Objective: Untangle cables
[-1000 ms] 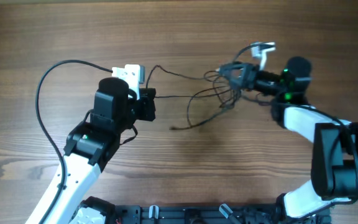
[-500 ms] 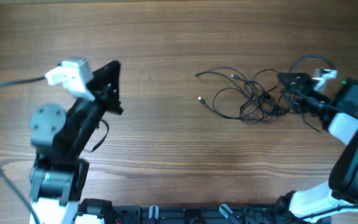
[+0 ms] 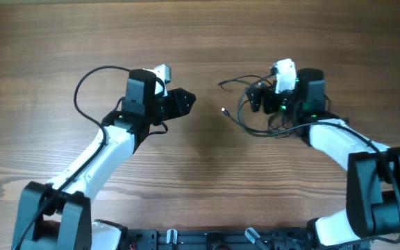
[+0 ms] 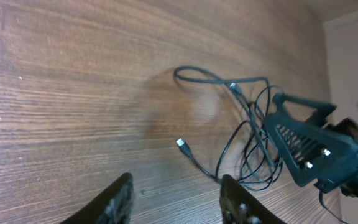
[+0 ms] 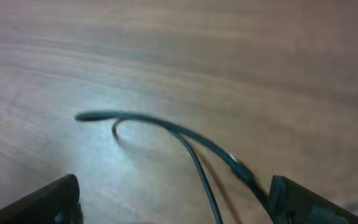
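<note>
The left gripper takes hold of the cable by a part behind the cable's loose plug end next, leaving the plug free to untangle the cables.
The cables are thin black wires lying in loose overlapping loops on the wooden table, right of centre. A free plug end points left. My right gripper is over the loops' right part, open wide. In the right wrist view two strands run on the table between its fingers, which do not grip them. My left gripper is left of the pile and apart from it, open and empty. The left wrist view shows the cables and the plug end ahead of my left gripper.
Thicker black cords loop from the left arm over the table. The right arm's dark gripper body sits over the far side of the pile. Black base hardware lines the front edge. Bare wood lies between the arms.
The cables, earlier stretched between both grippers, now lie loose. The left gripper has swung back to the middle and opened. The right gripper has moved left over the pile.
</note>
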